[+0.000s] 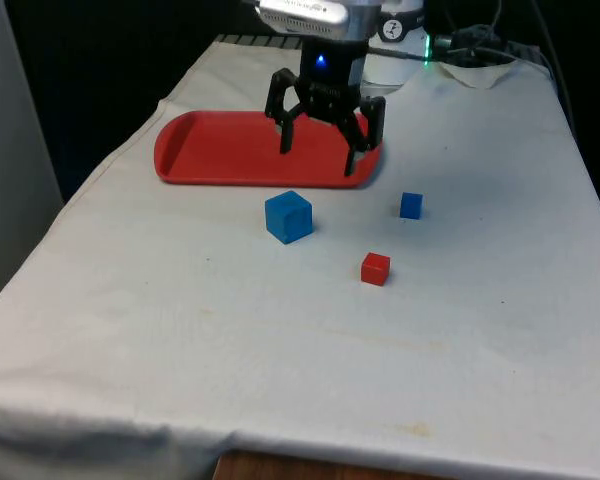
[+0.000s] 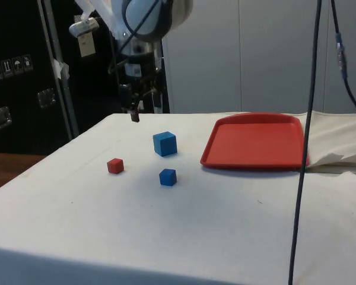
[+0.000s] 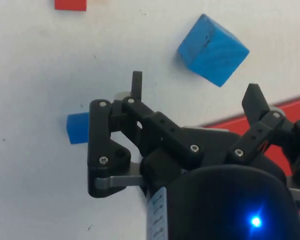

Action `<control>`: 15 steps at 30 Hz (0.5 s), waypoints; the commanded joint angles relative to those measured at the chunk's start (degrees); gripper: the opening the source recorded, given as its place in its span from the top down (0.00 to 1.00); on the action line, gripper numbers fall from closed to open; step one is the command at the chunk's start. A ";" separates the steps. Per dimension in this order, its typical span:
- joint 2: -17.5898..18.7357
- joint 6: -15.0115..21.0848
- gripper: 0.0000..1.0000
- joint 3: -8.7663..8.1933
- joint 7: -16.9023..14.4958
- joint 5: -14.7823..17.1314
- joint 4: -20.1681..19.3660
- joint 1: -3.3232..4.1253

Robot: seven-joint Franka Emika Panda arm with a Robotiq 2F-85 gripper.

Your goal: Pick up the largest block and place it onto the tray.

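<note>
The large blue block should go onto the red tray, so my gripper should next grab the block by its opposite sides.
The largest block, a blue cube [image 1: 288,216] [image 2: 165,143] [image 3: 213,48], rests on the white cloth just in front of the red tray [image 1: 190,150] [image 2: 255,142] [image 3: 250,121]. My gripper [image 1: 320,152] [image 2: 134,113] [image 3: 195,87] hangs open in the air above the cloth in front of the tray, near the large blue cube, higher than the cube and apart from it. Nothing is between its fingers. A small blue cube [image 1: 411,205] [image 2: 168,177] [image 3: 77,134] and a small red cube [image 1: 375,268] [image 2: 115,165] [image 3: 70,4] lie on the cloth to the front view's right of the large one.
Nothing lies on the tray. A black cable [image 2: 305,142] hangs down in front of the side view. Cables and crumpled cloth [image 1: 480,60] lie at the robot's base.
</note>
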 commanded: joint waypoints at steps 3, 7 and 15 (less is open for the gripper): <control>0.92 1.60 0.00 -0.11 1.43 0.17 -0.29 0.06; 2.12 2.75 0.00 -0.11 3.15 0.17 -0.40 0.06; 4.53 5.33 0.00 -0.69 5.79 -0.23 -1.38 0.23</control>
